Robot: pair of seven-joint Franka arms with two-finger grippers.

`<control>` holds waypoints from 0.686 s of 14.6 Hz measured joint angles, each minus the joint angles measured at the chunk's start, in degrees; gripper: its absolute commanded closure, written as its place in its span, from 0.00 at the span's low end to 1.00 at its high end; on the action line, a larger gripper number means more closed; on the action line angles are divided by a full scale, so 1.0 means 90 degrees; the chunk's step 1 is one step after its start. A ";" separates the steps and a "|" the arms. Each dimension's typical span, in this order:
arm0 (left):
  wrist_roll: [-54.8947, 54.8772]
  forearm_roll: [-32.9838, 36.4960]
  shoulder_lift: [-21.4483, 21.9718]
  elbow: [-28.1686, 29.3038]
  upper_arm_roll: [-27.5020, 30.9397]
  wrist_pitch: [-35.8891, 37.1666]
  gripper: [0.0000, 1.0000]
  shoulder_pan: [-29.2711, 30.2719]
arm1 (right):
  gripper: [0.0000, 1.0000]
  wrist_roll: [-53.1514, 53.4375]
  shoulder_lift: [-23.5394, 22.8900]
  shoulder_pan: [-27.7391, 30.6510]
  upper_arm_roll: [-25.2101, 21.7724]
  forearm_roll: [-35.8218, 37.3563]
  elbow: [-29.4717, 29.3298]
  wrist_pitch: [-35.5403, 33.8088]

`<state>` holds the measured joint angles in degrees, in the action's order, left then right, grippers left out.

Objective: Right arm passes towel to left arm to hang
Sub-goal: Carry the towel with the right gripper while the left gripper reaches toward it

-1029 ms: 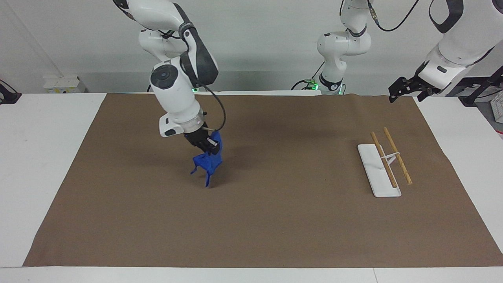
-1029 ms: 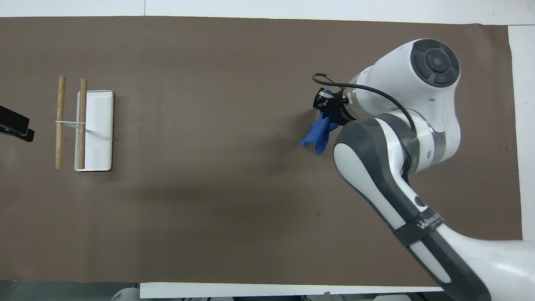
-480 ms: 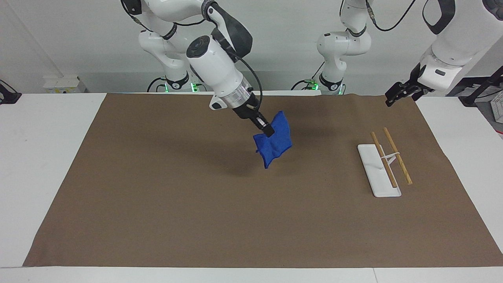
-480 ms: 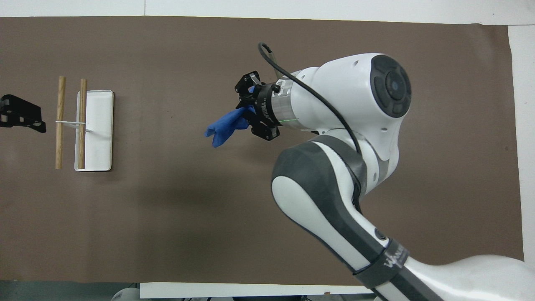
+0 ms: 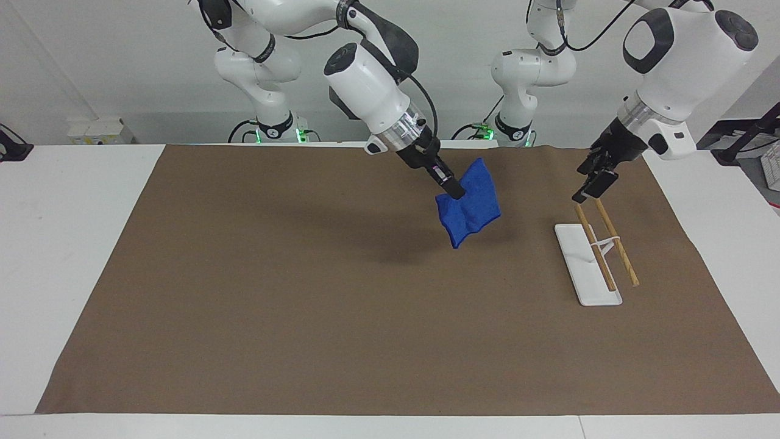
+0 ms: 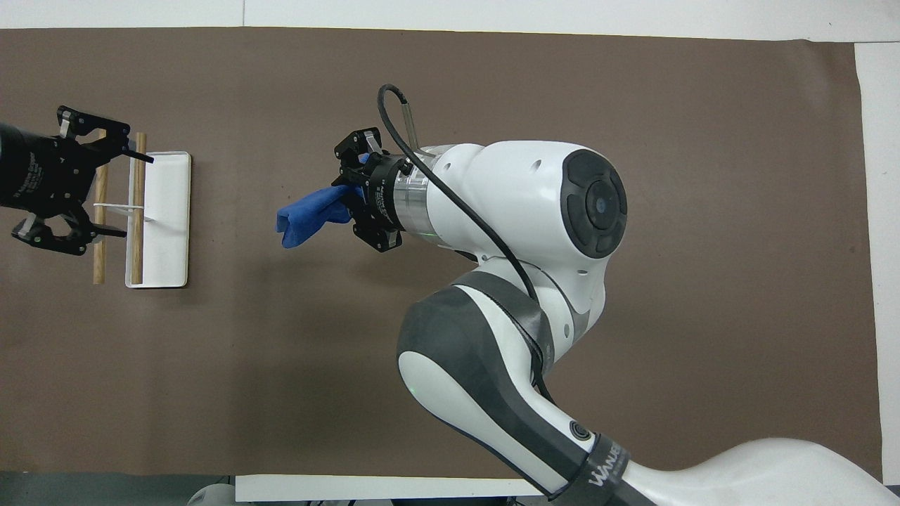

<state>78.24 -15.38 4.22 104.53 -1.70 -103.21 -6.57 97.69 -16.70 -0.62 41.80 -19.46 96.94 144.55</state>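
Observation:
Next, my left gripper grabs the towel's loose end sticking out, since my right gripper crowds the gathered part of the towel [image 5: 472,204].
The right arm's gripper [image 5: 454,190] is shut on the blue towel [image 5: 472,204] and holds it in the air over the brown mat, between the mat's middle and the rack. The towel hangs below the fingers; it also shows in the overhead view [image 6: 306,214], sticking out from the right gripper [image 6: 348,197]. The left arm's gripper [image 5: 590,188] is open and empty, in the air over the rack's middle. In the overhead view the left gripper [image 6: 137,195] has its fingers spread over the rods.
A rack with a white base [image 5: 585,268] and two wooden rods [image 5: 615,241] stands on the brown mat [image 5: 304,305] toward the left arm's end. It also shows in the overhead view [image 6: 169,211].
The right gripper has lifted the towel off the mat and carried it toward the left arm's end. The left gripper has swung in from the table's edge to over the rack.

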 measured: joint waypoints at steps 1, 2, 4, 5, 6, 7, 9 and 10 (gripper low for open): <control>0.0745 -0.0068 0.0003 0.0155 -0.0002 -0.0246 0.00 -0.0108 | 1.00 0.0000 -0.0016 0.0000 0.0021 -0.0001 -0.0019 0.0000; 0.1322 -0.0098 0.0014 0.0285 -0.0009 -0.0464 0.00 -0.0280 | 1.00 0.0000 -0.0032 -0.0001 0.0038 -0.0001 -0.0031 0.0000; 0.2097 -0.0106 0.0069 0.0518 -0.0024 -0.0836 0.00 -0.0641 | 1.00 0.0000 -0.0053 -0.0004 0.0050 -0.0001 -0.0046 0.0000; 0.2306 -0.0106 0.0135 0.0662 -0.0031 -0.0976 0.00 -0.0803 | 1.00 0.0000 -0.0061 -0.0004 0.0053 -0.0001 -0.0051 0.0000; 0.2418 -0.0106 0.0210 0.0804 -0.0034 -0.1064 0.00 -0.0917 | 1.00 0.0000 -0.0066 -0.0004 0.0054 -0.0001 -0.0055 0.0000; 0.2451 -0.0111 0.0294 0.0938 -0.0039 -0.1098 0.00 -0.0990 | 1.00 0.0000 -0.0069 -0.0005 0.0055 -0.0001 -0.0057 0.0000; 0.2472 -0.0126 0.0445 0.1181 -0.0045 -0.1227 0.00 -0.1134 | 1.00 0.0000 -0.0073 -0.0008 0.0058 -0.0001 -0.0059 0.0000; 0.2547 -0.0168 0.0507 0.1303 -0.0046 -0.1358 0.00 -0.1194 | 1.00 0.0000 -0.0074 -0.0009 0.0059 -0.0001 -0.0059 0.0000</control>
<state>101.16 -16.90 8.78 116.26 -2.12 -115.43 -17.32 97.69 -17.37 -0.70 42.33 -19.47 96.40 144.54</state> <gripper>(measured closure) 0.000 0.863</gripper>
